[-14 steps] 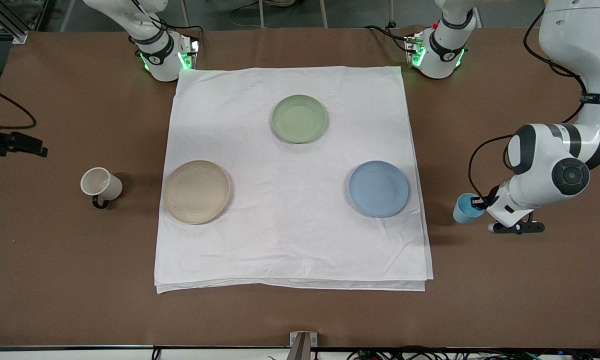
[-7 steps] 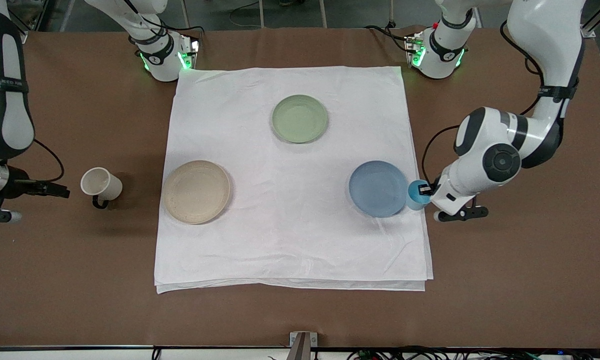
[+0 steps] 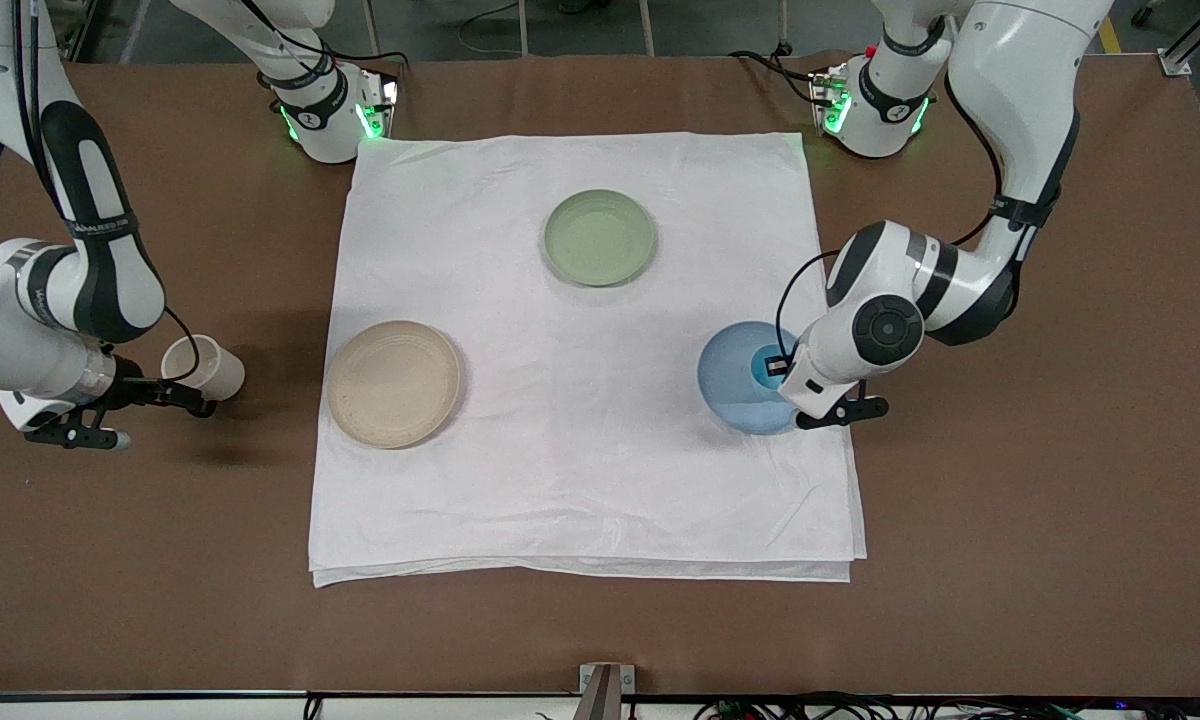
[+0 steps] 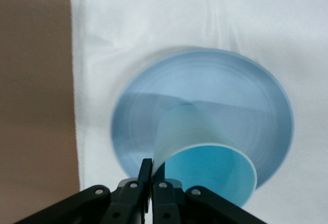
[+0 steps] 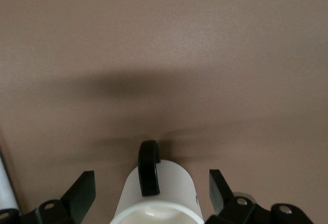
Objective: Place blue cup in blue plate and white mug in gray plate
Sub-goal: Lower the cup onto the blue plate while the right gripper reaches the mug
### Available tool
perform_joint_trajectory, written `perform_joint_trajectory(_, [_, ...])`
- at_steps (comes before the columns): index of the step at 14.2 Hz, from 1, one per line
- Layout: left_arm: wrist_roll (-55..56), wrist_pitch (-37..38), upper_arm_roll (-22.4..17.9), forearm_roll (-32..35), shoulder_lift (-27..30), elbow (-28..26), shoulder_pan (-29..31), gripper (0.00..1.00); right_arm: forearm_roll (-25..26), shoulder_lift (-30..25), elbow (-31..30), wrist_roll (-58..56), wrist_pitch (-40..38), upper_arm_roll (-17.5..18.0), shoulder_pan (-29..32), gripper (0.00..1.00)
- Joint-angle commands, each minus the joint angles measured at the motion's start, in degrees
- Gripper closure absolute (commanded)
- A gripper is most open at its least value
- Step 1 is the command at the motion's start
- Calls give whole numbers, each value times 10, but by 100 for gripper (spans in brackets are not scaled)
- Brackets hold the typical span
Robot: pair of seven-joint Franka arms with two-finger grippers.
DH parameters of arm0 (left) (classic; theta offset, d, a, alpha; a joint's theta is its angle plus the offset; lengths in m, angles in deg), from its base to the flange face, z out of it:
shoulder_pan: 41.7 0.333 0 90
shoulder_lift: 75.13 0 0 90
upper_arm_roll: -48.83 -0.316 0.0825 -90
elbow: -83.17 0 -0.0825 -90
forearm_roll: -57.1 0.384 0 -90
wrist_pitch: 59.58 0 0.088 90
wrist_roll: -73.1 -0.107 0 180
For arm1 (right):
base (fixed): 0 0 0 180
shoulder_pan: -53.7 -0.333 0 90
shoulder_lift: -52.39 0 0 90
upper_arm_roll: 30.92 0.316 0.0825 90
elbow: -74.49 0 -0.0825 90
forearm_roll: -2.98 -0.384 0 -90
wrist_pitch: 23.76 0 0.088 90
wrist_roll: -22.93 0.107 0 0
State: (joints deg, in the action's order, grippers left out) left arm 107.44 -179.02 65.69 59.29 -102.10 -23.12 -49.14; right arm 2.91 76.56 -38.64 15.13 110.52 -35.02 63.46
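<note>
The white mug goes in the beige plate; my right gripper should next grip its dark handle [image 5: 148,168].
The blue cup [image 3: 763,366] is pinched by its rim in my left gripper [image 3: 775,368], over the blue plate [image 3: 730,390] near its edge toward the left arm's end. In the left wrist view the gripper [image 4: 152,175] is shut on the wall of the cup [image 4: 205,147], with the plate [image 4: 230,90] under it. The white mug [image 3: 212,368] stands on the bare table at the right arm's end, beside the beige plate [image 3: 392,383]. My right gripper [image 3: 195,392] is open around the mug. In the right wrist view the mug [image 5: 169,193] sits between the fingers [image 5: 82,193], its dark handle [image 5: 148,170] showing.
A sage-green plate [image 3: 599,237] lies on the white cloth [image 3: 580,480], farther from the front camera than the other two plates. The cloth covers the table's middle, with brown tabletop [image 3: 1010,560] around it.
My left gripper carried the blue cup from the bare table onto the cloth and over the blue plate. My right arm came into view and brought its open gripper around the white mug.
</note>
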Motion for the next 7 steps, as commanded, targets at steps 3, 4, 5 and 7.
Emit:
perform_joint_trajectory(3, [6,0,-3,-14,-20,17,-6,0,-11,3,-46,-31,53,2,-3,15])
perform_joint_trajectory(4, [6,3,-3,-13,-17,27,-6,0,-11,5,-45,-34,52,2,-1,19])
perform_joint_trajectory(5, [5,9,-3,-10,-13,52,-1,0,-11,5,-46,-35,51,2,-2,25])
perform_joint_trajectory(7, [-2,71,-9,-5,17,101,12,0,-11,7,-46,-35,45,2,-2,46])
